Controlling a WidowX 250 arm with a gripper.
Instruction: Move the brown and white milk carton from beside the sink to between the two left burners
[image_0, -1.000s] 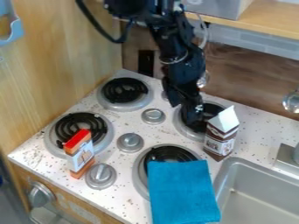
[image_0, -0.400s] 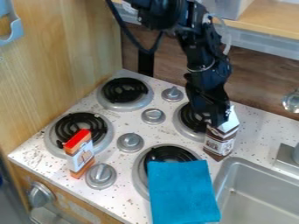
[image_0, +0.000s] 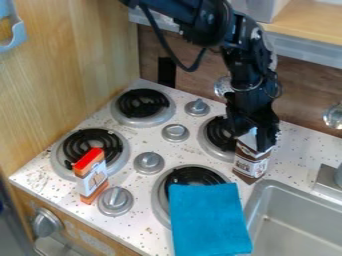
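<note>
Next, my gripper grabs the small brown and white carton (image_0: 251, 164) by its white top to move the carton across the stove.
The black gripper (image_0: 251, 141) hangs down over the brown and white carton (image_0: 251, 164), at the back right of the stove. Its fingers are open and apart, one on each side of the carton's white top, which shows between them; whether they touch it, I cannot tell. The carton stands upright on the counter, between the back right burner and the sink. A blue cloth (image_0: 209, 220) lies over part of the front right burner. An orange and white box with a red top (image_0: 91, 176) stands at the front left burner.
The metal sink (image_0: 294, 217) is at the lower right, with the faucet base beside it. Silver knobs (image_0: 149, 163) stick up between the burners. A wooden wall (image_0: 67, 75) bounds the left side, and a shelf crosses the top right.
The arm has moved right from above the back right burner, and the gripper now hangs over the carton's top. The carton, box and cloth have not moved.
</note>
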